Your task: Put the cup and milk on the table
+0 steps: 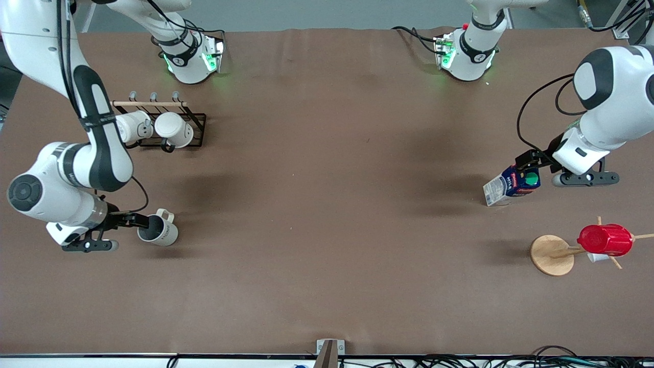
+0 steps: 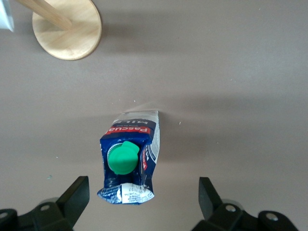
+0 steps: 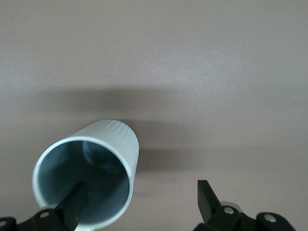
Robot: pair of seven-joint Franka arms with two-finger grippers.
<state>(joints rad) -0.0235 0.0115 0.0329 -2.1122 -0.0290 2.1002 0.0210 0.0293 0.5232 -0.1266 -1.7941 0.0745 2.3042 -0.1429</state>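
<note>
The robot's right gripper will place the cup on the tabletop, so it will grab the cup by its rim [image 1: 157,227] [image 3: 128,168].
The cup [image 1: 159,231], cream-beige with a dark inside, stands on the brown table [image 1: 327,204] toward the right arm's end, handle up toward the robots. My right gripper [image 1: 137,222] is open at its rim; in the right wrist view the gripper [image 3: 142,199] has one finger [image 3: 76,204] inside the cup [image 3: 96,163] and the other outside. The milk [image 1: 513,184], blue and white with a green cap, stands on the table toward the left arm's end. My left gripper [image 1: 531,164] is open just above it. The left wrist view shows the gripper [image 2: 143,197] with fingers wide either side of the milk [image 2: 129,159], not touching.
A black rack [image 1: 196,122] with two white mugs [image 1: 153,128] stands near the right arm's base. A wooden stand [image 1: 552,254] carrying a red ribbed cup [image 1: 605,239] is nearer the front camera than the milk; its base shows in the left wrist view [image 2: 67,29].
</note>
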